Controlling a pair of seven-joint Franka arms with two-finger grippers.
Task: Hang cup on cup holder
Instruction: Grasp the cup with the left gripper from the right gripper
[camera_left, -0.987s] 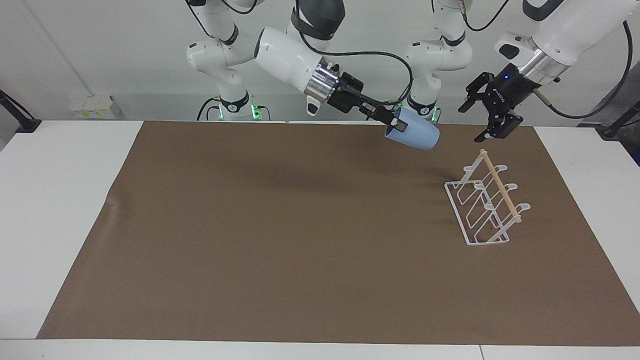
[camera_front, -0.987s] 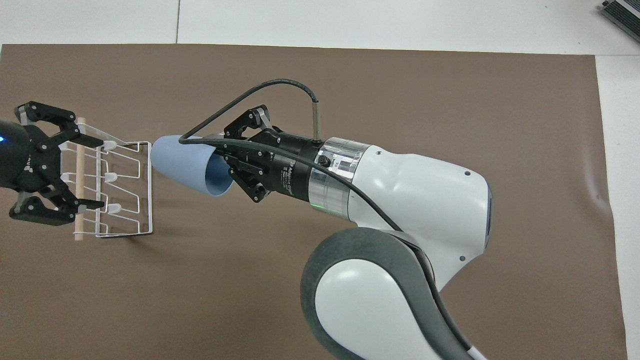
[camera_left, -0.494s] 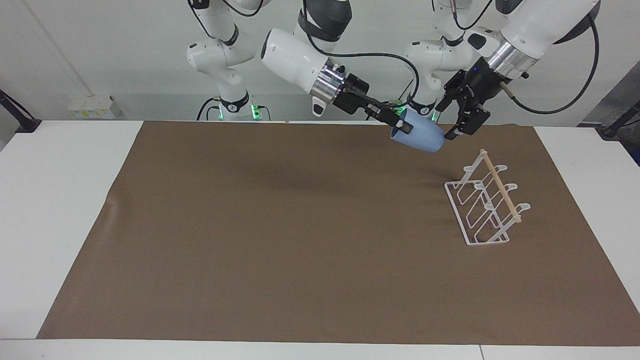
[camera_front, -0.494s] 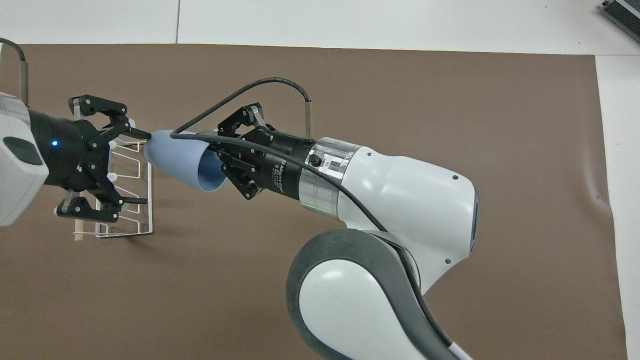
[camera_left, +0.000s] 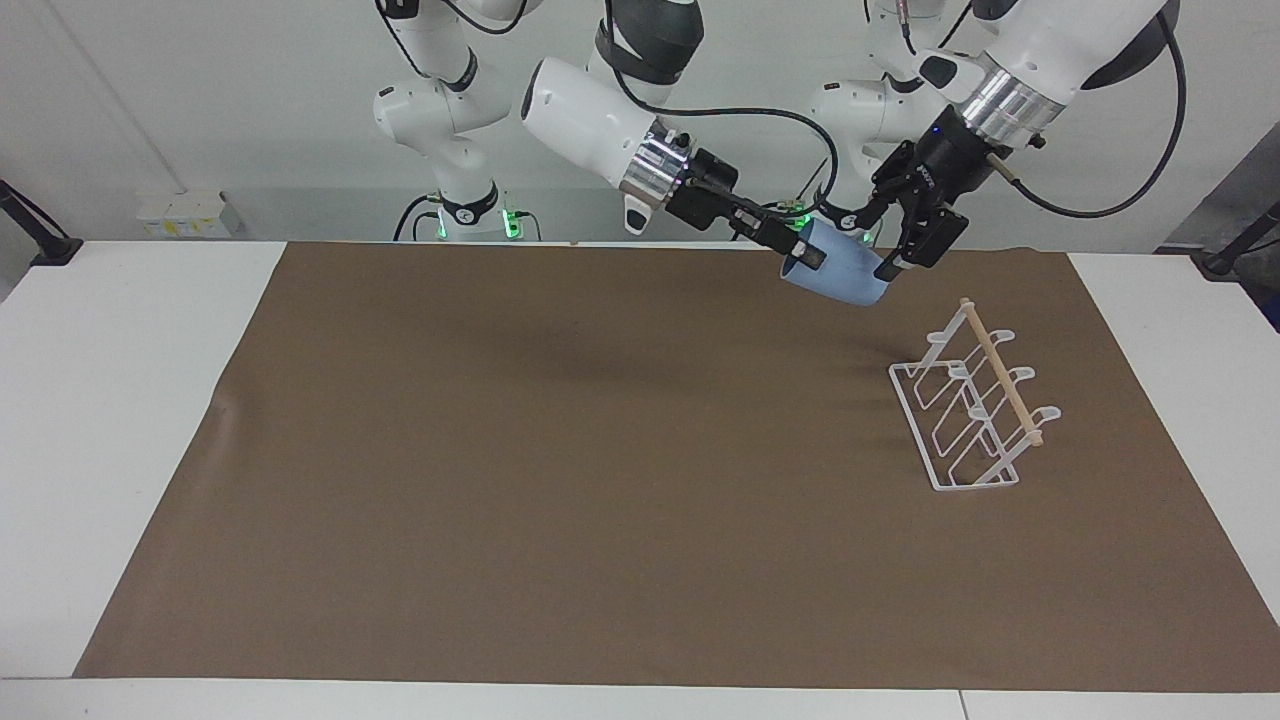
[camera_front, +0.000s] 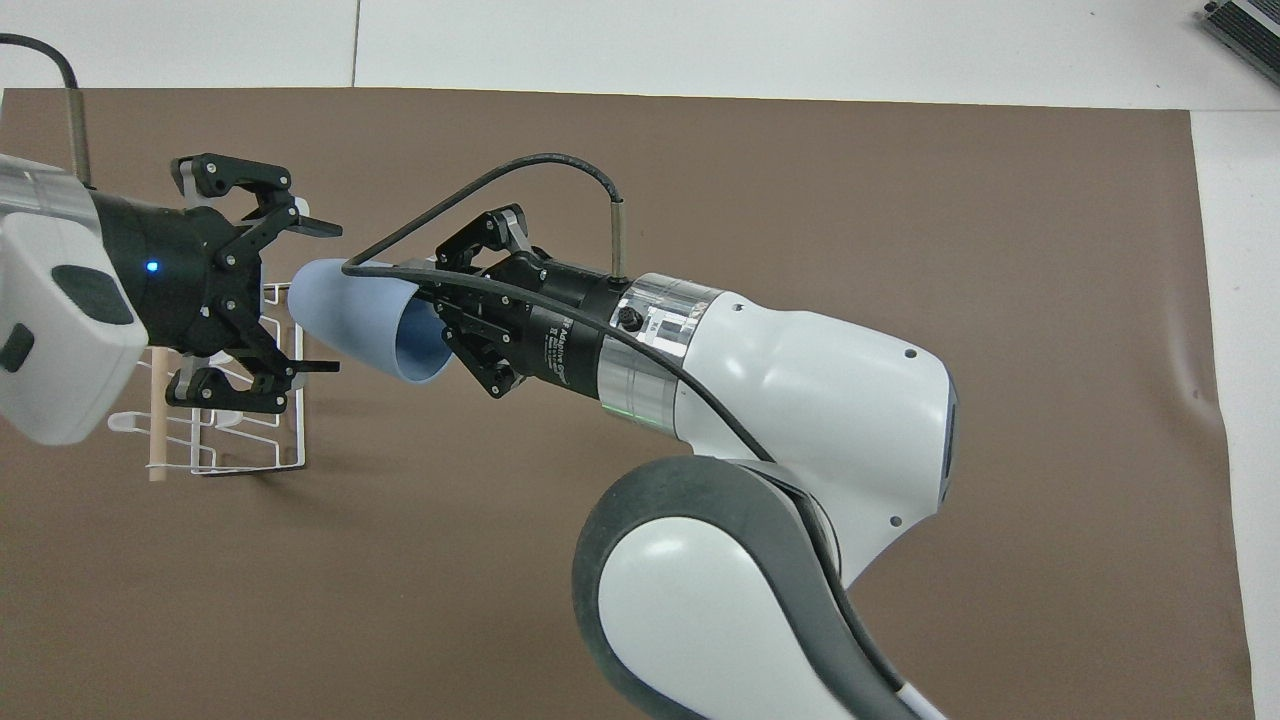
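Note:
My left gripper should next grab the light-blue cup by its closed end (camera_front: 314, 292) to hang it on the wire cup holder (camera_front: 246, 442).
The light-blue cup (camera_left: 843, 277) hangs in the air on its side, its closed end toward the left arm's end of the table. My right gripper (camera_left: 803, 251) is shut on the cup's rim, one finger inside; the overhead view shows the gripper (camera_front: 428, 322) and cup (camera_front: 345, 312) too. My left gripper (camera_left: 872, 250) is open, its fingers straddling the cup's closed end, also in the overhead view (camera_front: 335, 300). The white wire cup holder (camera_left: 958, 425) with its wooden dowel (camera_left: 1001, 375) stands on the mat, about as far from the robots as the cup, with nothing on it. My left gripper partly covers it in the overhead view (camera_front: 250, 445).
A brown mat (camera_left: 550, 450) covers most of the white table (camera_left: 120, 400). Both arms reach in over the mat's edge nearest the robots, toward the left arm's end.
My left gripper has moved from over the cup holder to the cup and now straddles its closed end, still open. My right gripper has held the cup nearly still.

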